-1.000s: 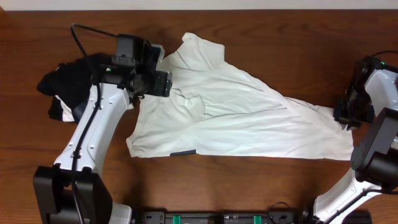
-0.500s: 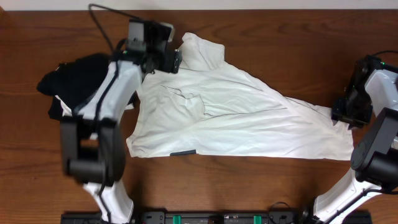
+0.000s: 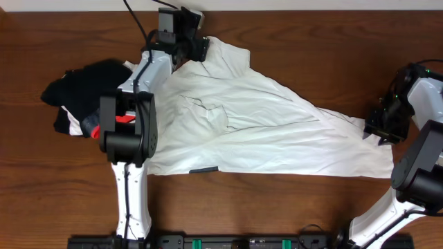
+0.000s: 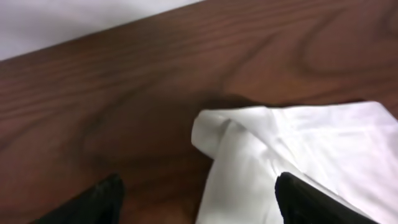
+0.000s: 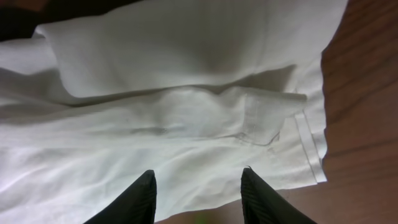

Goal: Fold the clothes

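The left gripper grabs the white shirt (image 3: 256,124) by its protruding back corner (image 3: 213,44) next, to fold that corner inward over the shirt's body.
A white shirt (image 3: 256,124) lies spread across the wooden table, one end near the back middle and the other at the right. My left gripper (image 3: 197,50) is open above the shirt's back corner (image 4: 249,143) and holds nothing. My right gripper (image 3: 377,128) is open just over the shirt's right end (image 5: 186,118), with its fingers straddling the cloth near the hem. A pile of dark clothes (image 3: 83,93) with a red patch lies at the left.
The bare wooden table (image 3: 291,200) runs along the front. The table's back edge meets a white wall (image 4: 74,18) just beyond the left gripper. A black rail (image 3: 228,242) sits at the front edge.
My left arm has swung from the shirt's left side up to its back corner near the table's far edge. My right gripper has shifted slightly left, toward the shirt's right end.
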